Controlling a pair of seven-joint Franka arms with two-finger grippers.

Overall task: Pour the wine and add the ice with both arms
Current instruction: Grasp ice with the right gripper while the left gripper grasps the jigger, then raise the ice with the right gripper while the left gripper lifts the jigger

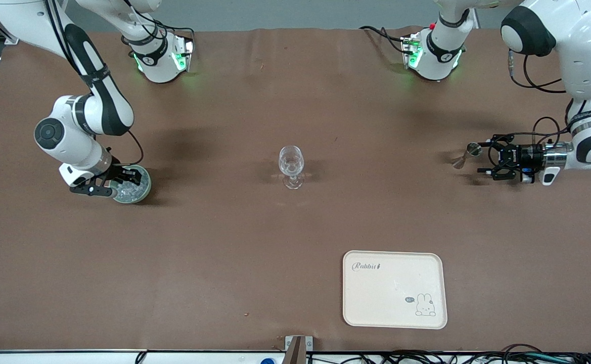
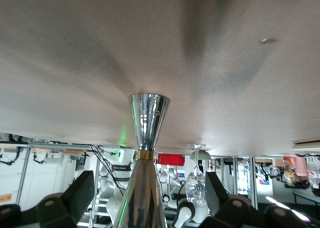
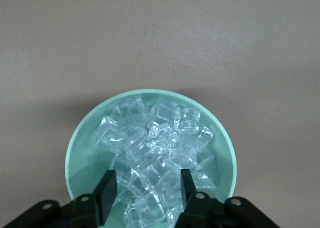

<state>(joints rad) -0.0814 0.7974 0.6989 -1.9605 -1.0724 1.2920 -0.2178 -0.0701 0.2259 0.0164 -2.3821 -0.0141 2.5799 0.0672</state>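
My left gripper reaches the steel jigger and grabs its narrow middle (image 2: 145, 155) next. That leaves the jigger's open cones free to pour the wine.
A heap of clear ice cubes (image 3: 155, 153) fills a pale green bowl (image 1: 141, 189) at the right arm's end of the table. My right gripper (image 1: 123, 183) is low over the bowl, open, its fingers (image 3: 108, 187) dipped among the cubes, several of them between the fingers. It also shows in the right wrist view (image 3: 147, 188). A clear stemmed glass (image 1: 291, 166) stands at mid-table. A steel double-cone jigger (image 1: 467, 154) stands at the left arm's end. My left gripper (image 1: 482, 157) lies level a little above the table, open, its fingers (image 2: 80, 195) wide on either side of the jigger (image 2: 146, 153), not touching.
A cream tray (image 1: 394, 289) with a rabbit print lies nearer the front camera, toward the left arm's end. The brown table mat (image 1: 295, 242) covers the table. The stemmed glass shows small in the left wrist view (image 2: 196, 180).
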